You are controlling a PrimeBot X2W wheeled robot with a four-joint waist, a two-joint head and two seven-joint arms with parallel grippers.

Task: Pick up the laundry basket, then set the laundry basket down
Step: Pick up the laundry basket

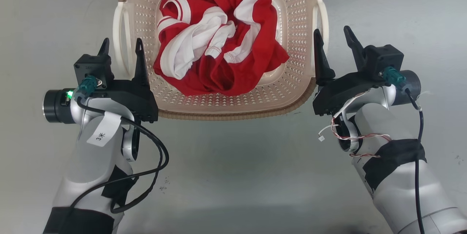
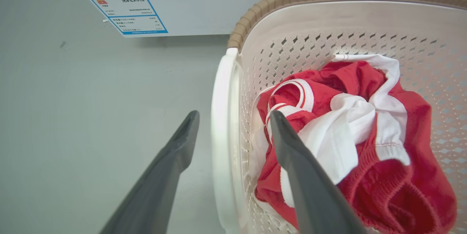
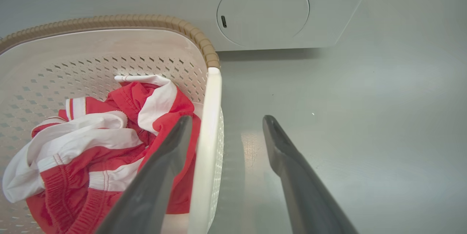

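I will next use my right gripper to grab its white side handle (image 1: pixel 323 19) and lift the laundry basket (image 1: pixel 233 114).
The laundry basket (image 1: pixel 233 114) is cream perforated plastic with a brown woven-look rim, and it rests on the grey floor straight ahead of me. A crumpled red and white garment (image 1: pixel 219 40) fills it. My left gripper (image 1: pixel 122 42) is open and straddles the basket's white left handle (image 2: pixel 220 135), one finger outside and one inside the wall. My right gripper (image 1: pixel 331 30) is open as well, astride the white right handle (image 3: pixel 208 135). In the wrist views the left gripper (image 2: pixel 234 114) and the right gripper (image 3: pixel 227 118) both show gaps between fingers and handle.
A white appliance stands just behind the basket, showing a blue energy label (image 2: pixel 120 4) and a round cover panel (image 3: pixel 262 11). Bare grey floor (image 1: pixel 233 175) stretches between my arms and out to both sides.
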